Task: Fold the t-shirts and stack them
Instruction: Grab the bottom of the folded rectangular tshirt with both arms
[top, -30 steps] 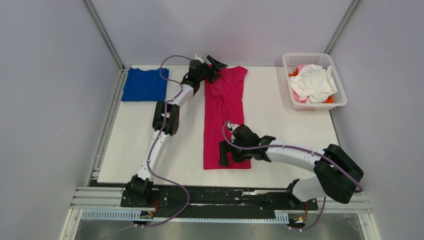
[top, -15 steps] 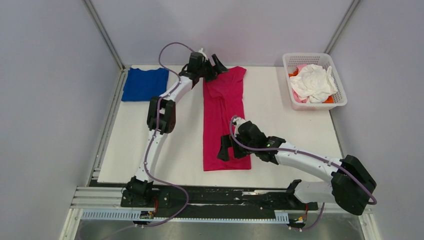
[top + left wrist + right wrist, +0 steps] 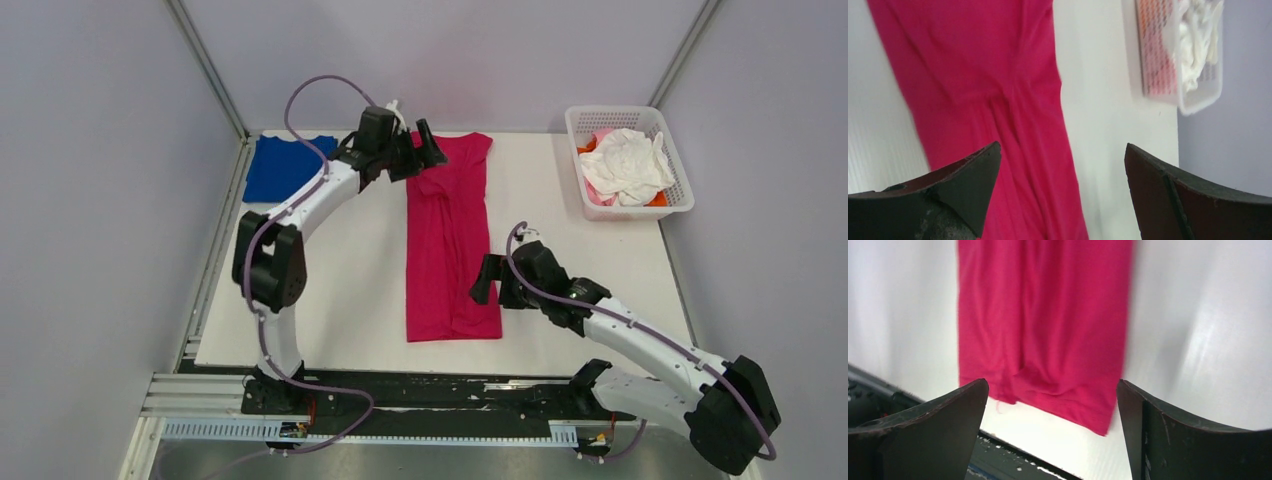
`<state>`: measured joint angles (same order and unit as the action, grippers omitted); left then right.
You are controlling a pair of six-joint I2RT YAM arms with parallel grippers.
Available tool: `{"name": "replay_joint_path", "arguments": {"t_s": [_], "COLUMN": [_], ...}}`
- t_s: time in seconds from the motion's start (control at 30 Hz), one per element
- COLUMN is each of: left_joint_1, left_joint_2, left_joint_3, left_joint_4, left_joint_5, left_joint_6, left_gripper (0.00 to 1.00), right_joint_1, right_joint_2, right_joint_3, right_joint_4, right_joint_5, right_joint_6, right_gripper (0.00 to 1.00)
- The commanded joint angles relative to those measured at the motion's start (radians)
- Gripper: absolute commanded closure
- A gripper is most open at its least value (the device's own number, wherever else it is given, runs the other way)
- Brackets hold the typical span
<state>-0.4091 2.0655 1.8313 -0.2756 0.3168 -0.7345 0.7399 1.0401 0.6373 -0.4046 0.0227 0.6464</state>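
Note:
I should next use my left gripper to grab the magenta-pink t-shirt's front hem corner on the folded blue t-shirt's side, to fold that corner toward the magenta-pink t-shirt's collar.
The magenta-pink t-shirt (image 3: 450, 240) lies on the white table folded into a long narrow strip, collar end at the back. It also shows in the left wrist view (image 3: 973, 75) and the right wrist view (image 3: 1043, 330). The folded royal blue t-shirt (image 3: 280, 170) lies at the back left. White, pale pink and orange shirts (image 3: 625, 165) are bunched in the basket. My left gripper (image 3: 418, 158) is open and empty over the strip's back left corner. My right gripper (image 3: 492, 282) is open and empty beside the strip's right edge near the front.
The white lattice basket (image 3: 680, 195) stands at the back right, also in the left wrist view (image 3: 1198, 100). Grey walls enclose the table on three sides. The black rail (image 3: 440, 395) with the arm bases runs along the near edge.
Both grippers have let go of the magenta-pink shirt. My left gripper drew back left from the collar end. My right gripper moved off the strip to its right side.

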Motion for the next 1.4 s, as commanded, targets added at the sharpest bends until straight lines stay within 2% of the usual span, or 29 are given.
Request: {"name": "replay_joint_path", "arguments": {"t_s": [0.0,0.07,0.13,0.3,0.47,0.6,0.7,0.9,1.1,1.37], "left_joint_1": [-0.108,-0.148,-0.197,-0.334,-0.404,-0.423,-0.427,-0.428,-0.436,-0.445], "left_joint_2": [-0.324,-0.438,-0.533,-0.712,-0.813,-0.834,-0.830,-0.777,-0.729,-0.665], "left_joint_3": [-0.349,-0.577,-0.712,-0.933,-1.109,-1.184,-1.237,-1.263,-1.272,-1.272], "left_joint_4": [-0.034,-0.035,-0.051,-0.130,-0.150,-0.143,-0.079,0.006,0.004,-0.005], "left_joint_5": [-0.166,-0.185,-0.213,-0.269,-0.243,-0.197,-0.171,-0.119,-0.066,-0.045], "left_joint_6": [0.003,-0.017,-0.031,-0.068,-0.141,-0.170,-0.188,-0.194,-0.187,-0.168], "left_gripper": [0.00,0.00,0.00,0.00,0.02,0.08,0.15,0.23,0.33,0.47], "right_joint_1": [-0.096,-0.142,-0.179,-0.205,-0.207,-0.208,-0.208,-0.208,-0.208,-0.208], "right_joint_2": [-0.097,-0.128,-0.148,-0.115,-0.059,-0.003,0.036,0.087,0.113,0.098], "right_joint_3": [-0.069,-0.090,-0.115,-0.145,-0.153,-0.166,-0.170,-0.205,-0.222,-0.258], "right_joint_4": [-0.129,-0.169,-0.182,-0.167,-0.135,-0.100,-0.089,-0.052,-0.012,0.006], "right_joint_5": [0.042,0.002,-0.049,-0.157,-0.222,-0.264,-0.269,-0.244,-0.274,-0.292], "right_joint_6": [0.083,0.094,0.099,0.092,0.084,0.087,0.095,0.125,0.141,0.160], "right_gripper": [0.00,0.00,0.00,0.03,0.19,0.31,0.38,0.49,0.64,0.71]}}
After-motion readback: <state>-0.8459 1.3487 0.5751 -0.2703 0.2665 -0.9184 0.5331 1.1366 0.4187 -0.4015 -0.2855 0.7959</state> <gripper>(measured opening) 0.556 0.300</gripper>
